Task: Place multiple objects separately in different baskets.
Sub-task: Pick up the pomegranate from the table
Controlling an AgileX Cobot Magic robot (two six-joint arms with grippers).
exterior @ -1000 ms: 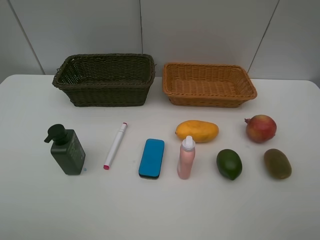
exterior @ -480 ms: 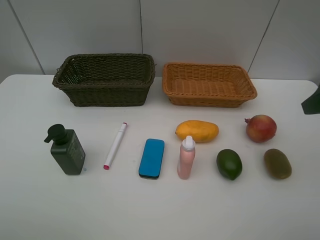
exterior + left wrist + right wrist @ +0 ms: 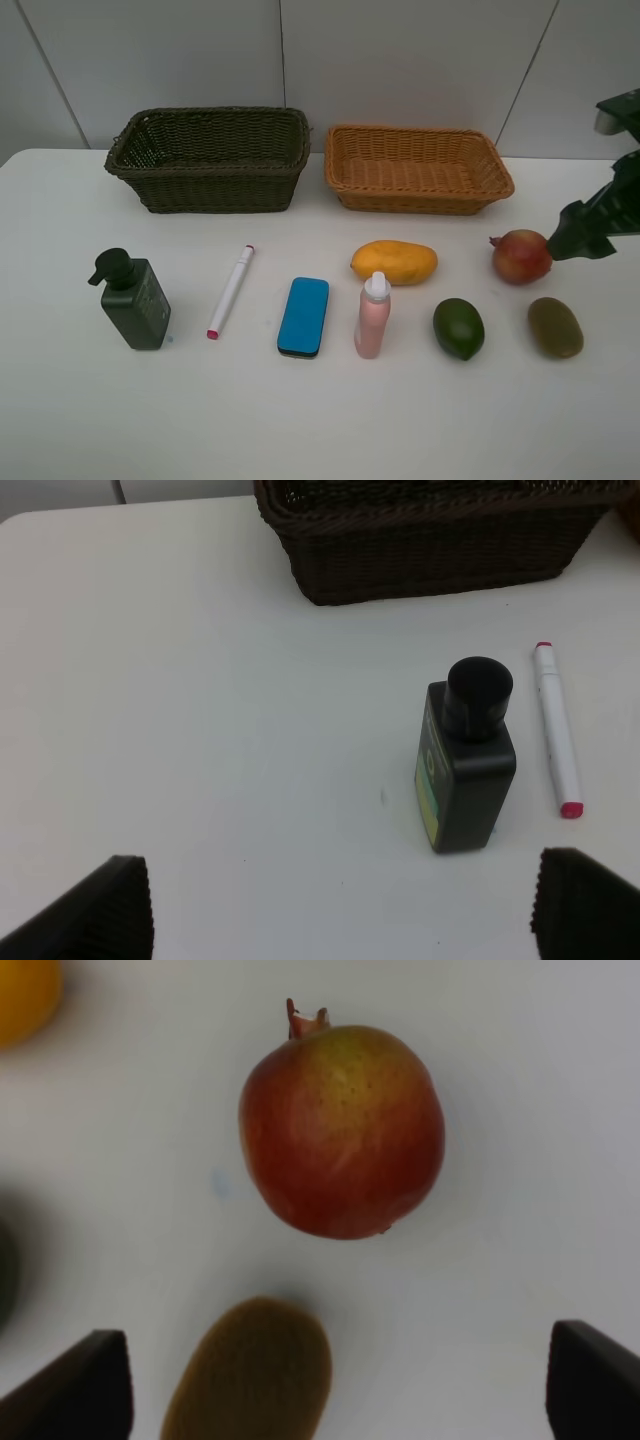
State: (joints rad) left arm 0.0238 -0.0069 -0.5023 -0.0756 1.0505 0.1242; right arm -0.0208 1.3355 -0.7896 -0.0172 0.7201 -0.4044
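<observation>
The right gripper grabs the pomegranate, around its round body next. Then the right gripper places the pomegranate in a basket.
On the white table lie a dark green pump bottle, a marker, a blue eraser, a pink spray bottle, a mango, a pomegranate, an avocado and a kiwi. Behind them stand the dark green basket and the orange basket, both empty. My right gripper hovers open just right of the pomegranate, with the kiwi below. The left gripper is open above the table near the pump bottle and marker.
A grey panelled wall rises directly behind the two baskets. The left arm does not show in the high view. Bare white table surface stretches in front of the row of objects.
My right arm has come in from the right edge of the high view and now hangs beside the pomegranate. The objects and baskets have not moved.
</observation>
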